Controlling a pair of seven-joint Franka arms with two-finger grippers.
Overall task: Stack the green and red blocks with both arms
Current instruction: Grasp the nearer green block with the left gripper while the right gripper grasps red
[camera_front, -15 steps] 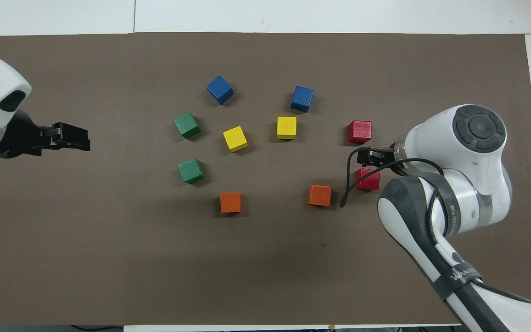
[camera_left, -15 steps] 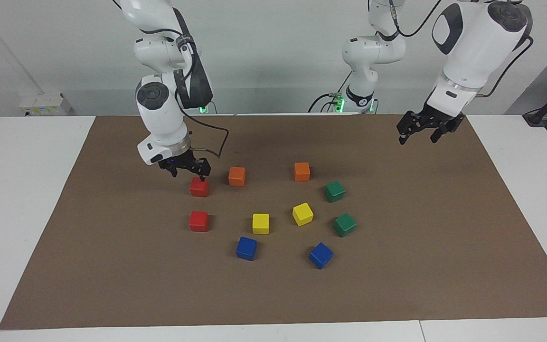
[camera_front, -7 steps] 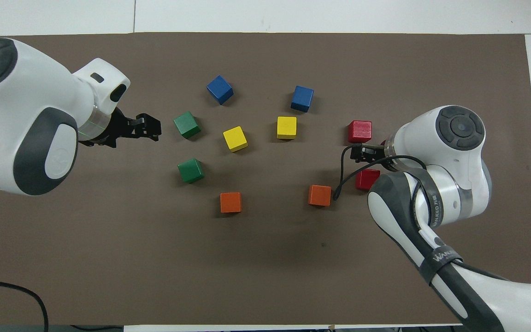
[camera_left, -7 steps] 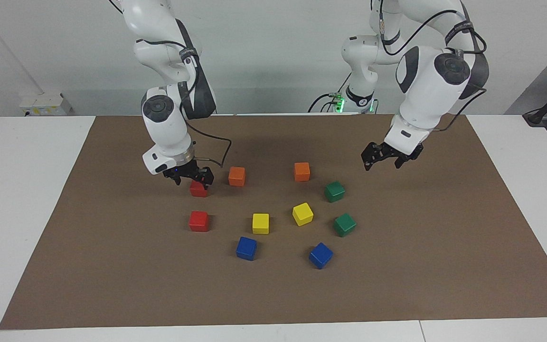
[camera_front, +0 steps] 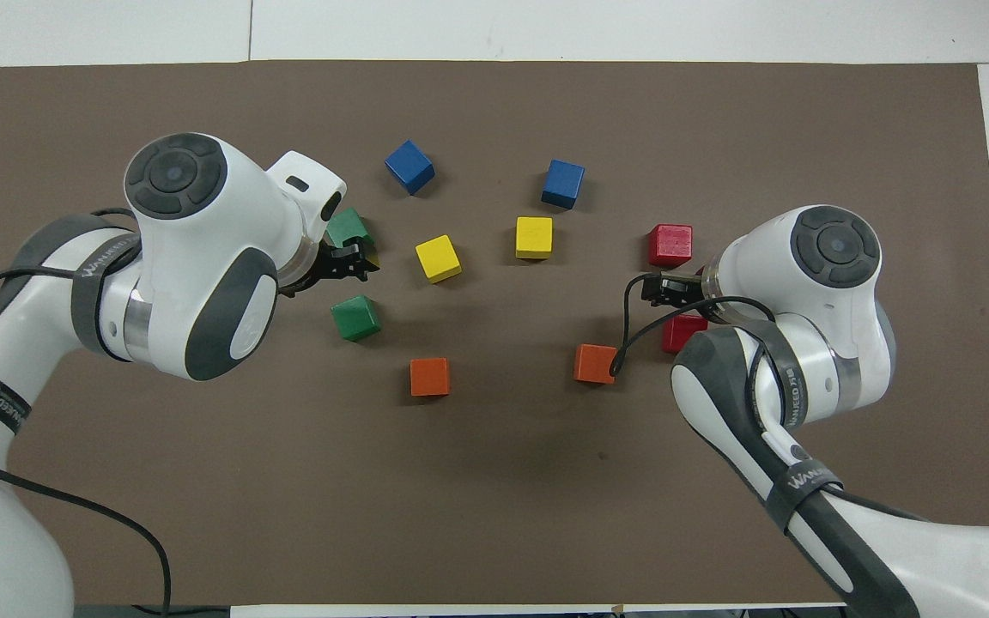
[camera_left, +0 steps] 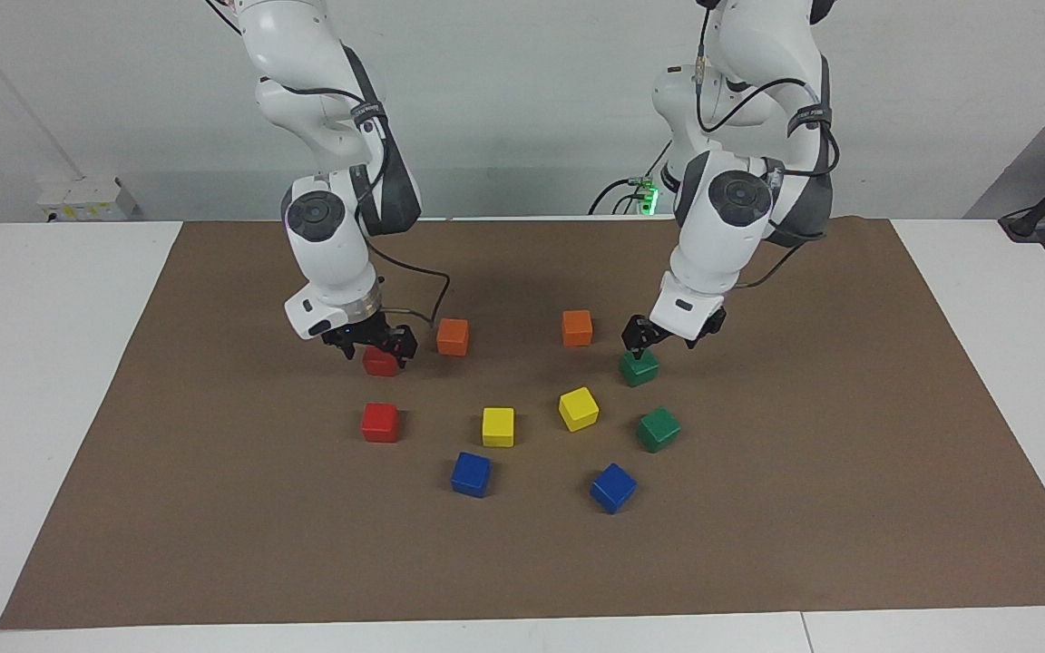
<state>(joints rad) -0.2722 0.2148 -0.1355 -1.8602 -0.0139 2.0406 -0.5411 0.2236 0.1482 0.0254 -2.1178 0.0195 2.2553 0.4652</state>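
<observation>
The nearer red block (camera_front: 683, 333) is below my right gripper's raised fingers, so it isn't time to close yet. My right gripper needs to go about 4 cm back toward my base and about 3 cm down first, and then close on the block.
Two red blocks lie toward the right arm's end of the brown mat: one (camera_left: 380, 362) (camera_front: 685, 331) nearer to the robots, the other (camera_left: 380, 423) (camera_front: 670, 245) farther. My right gripper (camera_left: 376, 347) (camera_front: 669, 290) is above the nearer red block and a little farther out, open, with its fingers not yet around the block. Two green blocks lie toward the left arm's end, one (camera_left: 639, 367) (camera_front: 355, 318) nearer and one (camera_left: 659, 429) (camera_front: 347, 227) farther. Just over the nearer green block hangs my left gripper (camera_left: 661, 342) (camera_front: 350, 262), open and holding nothing.
Between the red and green pairs lie two orange blocks (camera_left: 453, 336) (camera_left: 577, 327) nearest the robots, two yellow blocks (camera_left: 498, 426) (camera_left: 579, 408) in the middle, and two blue blocks (camera_left: 471, 473) (camera_left: 613, 487) farthest out. All rest on the brown mat (camera_left: 214, 508).
My left arm swung in from the table's end and came down over the nearer green block. My right gripper sank lower toward the nearer red block. No block moved.
</observation>
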